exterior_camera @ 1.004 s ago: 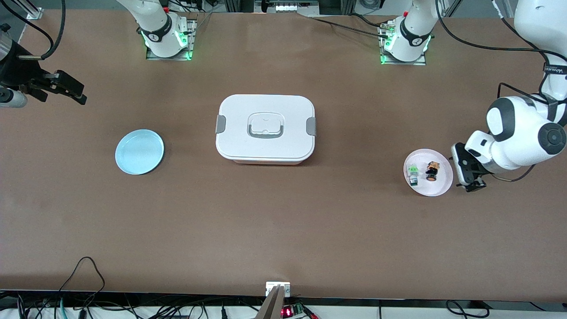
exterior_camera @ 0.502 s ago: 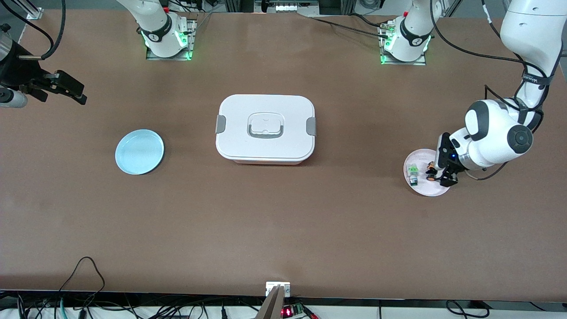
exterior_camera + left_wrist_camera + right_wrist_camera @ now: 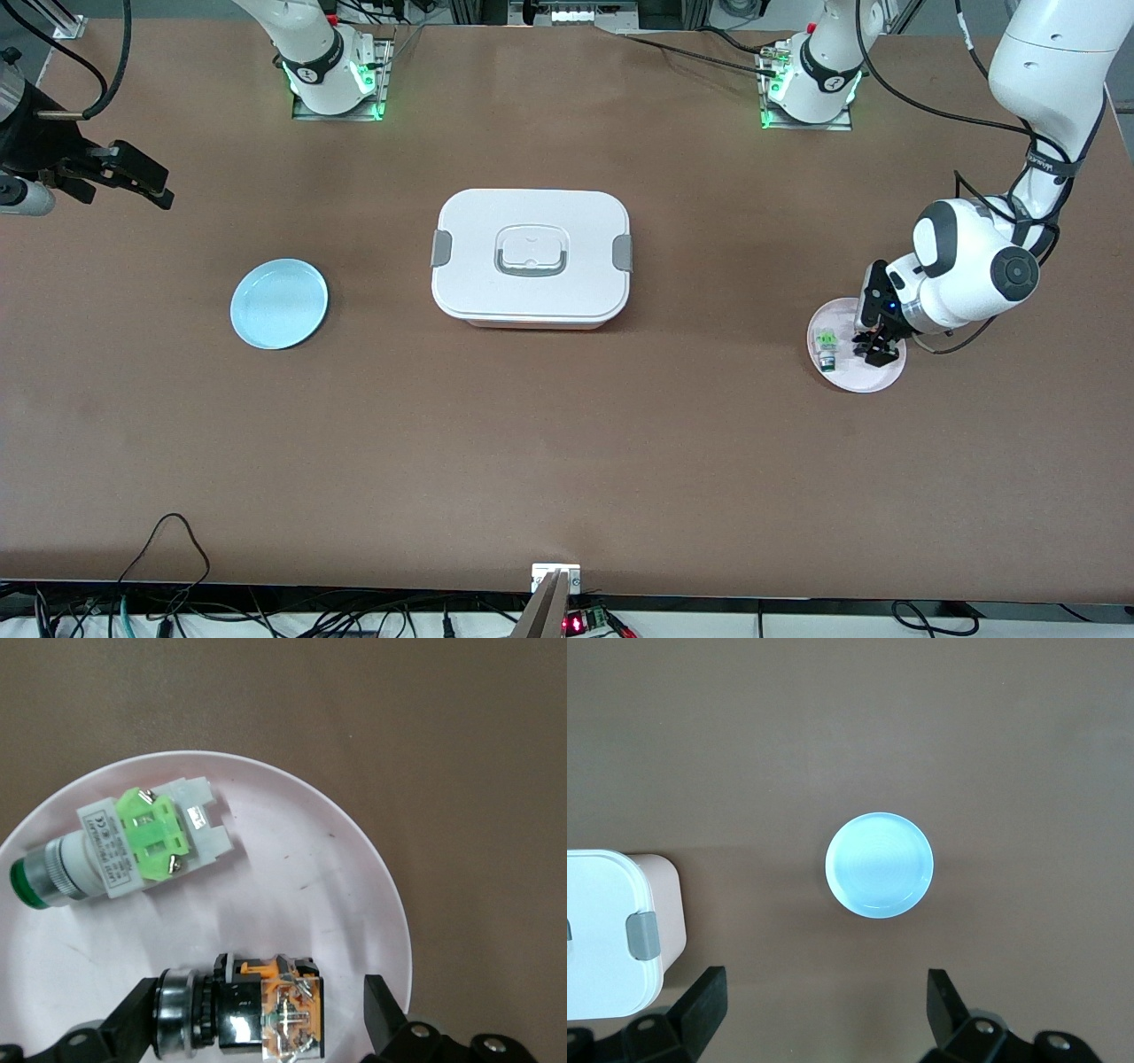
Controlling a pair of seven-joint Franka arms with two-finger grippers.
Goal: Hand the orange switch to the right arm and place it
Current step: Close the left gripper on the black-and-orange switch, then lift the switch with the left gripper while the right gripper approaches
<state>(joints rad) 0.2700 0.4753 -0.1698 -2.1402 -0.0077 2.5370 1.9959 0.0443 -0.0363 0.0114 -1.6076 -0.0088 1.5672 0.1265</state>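
The fingers of my left gripper sit beside both ends of the orange switch [image 3: 266, 1010], so it is time to close on it now.
The orange switch [image 3: 266, 1010], a small black block with orange parts and a silver end, lies on its side on the pink plate [image 3: 292, 886]. My left gripper [image 3: 261, 1019] is open and low over the plate, with one finger at each end of the switch; a gap shows at the orange end. In the front view the left gripper [image 3: 873, 348] covers most of the switch on the pink plate [image 3: 842, 379]. My right gripper [image 3: 142, 182] is open and empty, and waits high at the right arm's end of the table; in its wrist view it [image 3: 824, 1001] frames the blue plate and part of the white box.
A green-and-white component [image 3: 142, 846] lies beside the switch on the same plate and also shows in the front view [image 3: 827, 346]. A closed white lidded box [image 3: 531, 257] stands mid-table. An empty blue plate [image 3: 279, 303] lies toward the right arm's end and shows in the right wrist view [image 3: 879, 864].
My left gripper has moved from beside the pink plate to over it and now straddles the orange switch. The right arm has not moved.
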